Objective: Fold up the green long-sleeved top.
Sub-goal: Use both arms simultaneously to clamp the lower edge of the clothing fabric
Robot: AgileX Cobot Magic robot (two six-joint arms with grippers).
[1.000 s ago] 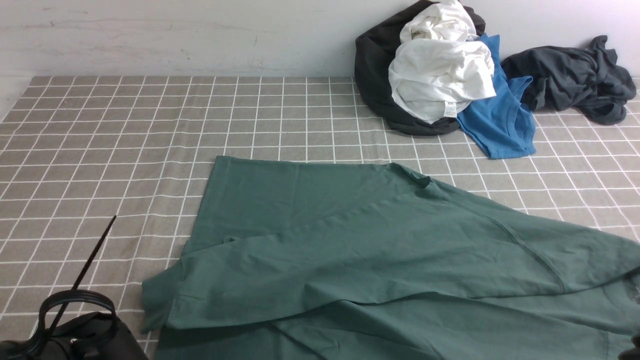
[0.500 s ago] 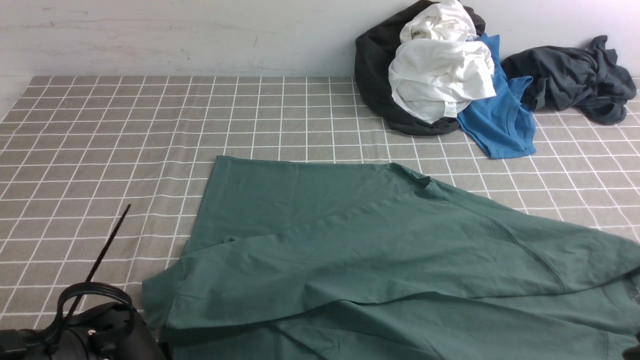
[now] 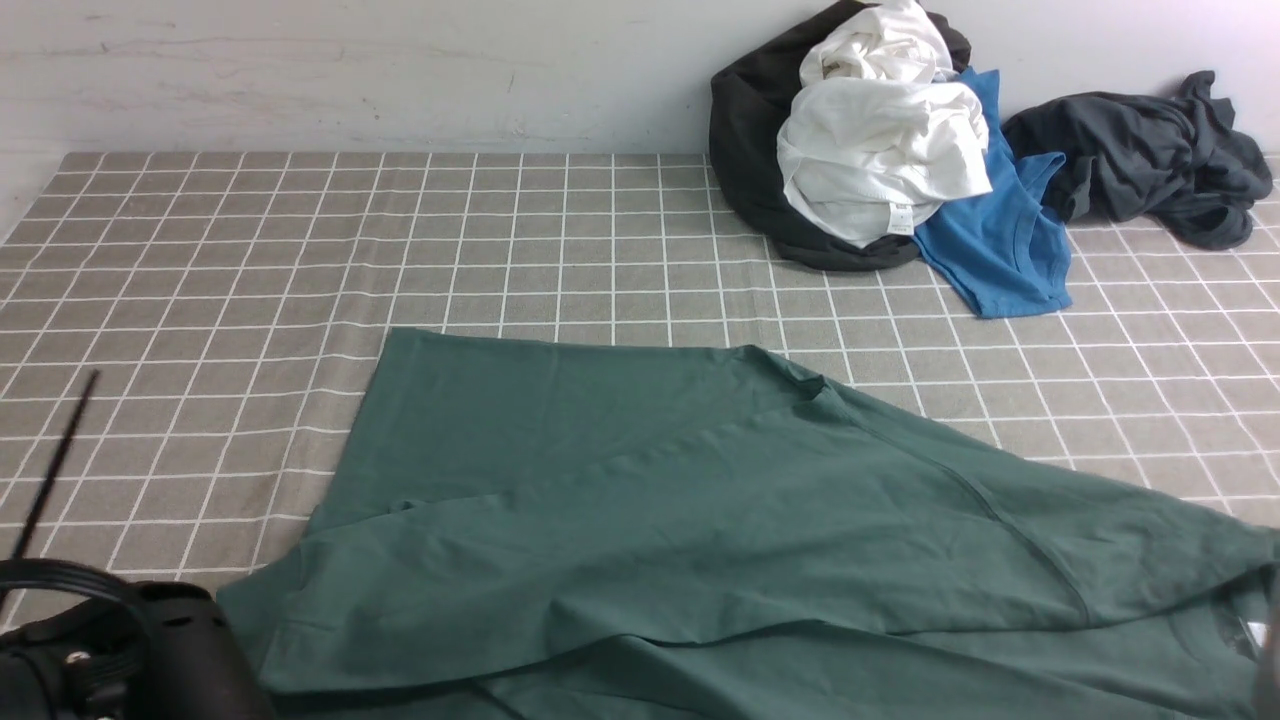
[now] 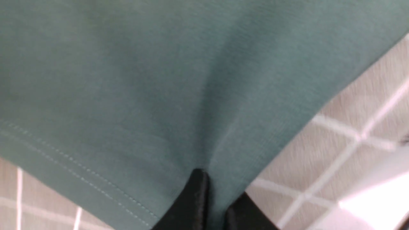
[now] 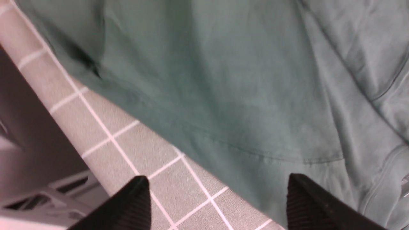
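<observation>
The green long-sleeved top is to be folded, so my right gripper should next grab its lower edge (image 3: pixel 1248 564) at the collar end.
The green long-sleeved top (image 3: pixel 700 510) lies spread over the near middle and right of the checked tablecloth, with folds across it. Its collar (image 3: pixel 1205 640) is at the near right. My left gripper (image 4: pixel 217 191) is shut on the top's fabric near a stitched hem; in the front view only its arm (image 3: pixel 110 650) shows at the near left corner. My right gripper (image 5: pixel 217 198) is open wide, its fingers (image 5: pixel 134 201) apart over the top's near edge (image 5: pixel 223 127). In the front view it is almost wholly out of frame.
A pile of clothes sits against the back wall at the right: a black garment (image 3: pixel 750 150), a white one (image 3: pixel 880 150), a bright blue shirt (image 3: pixel 1000 250) and a dark grey one (image 3: pixel 1150 150). The table's near edge (image 5: pixel 48 83) shows in the right wrist view.
The green top has slid left and towards the near edge. My left gripper has just closed on the fabric.
</observation>
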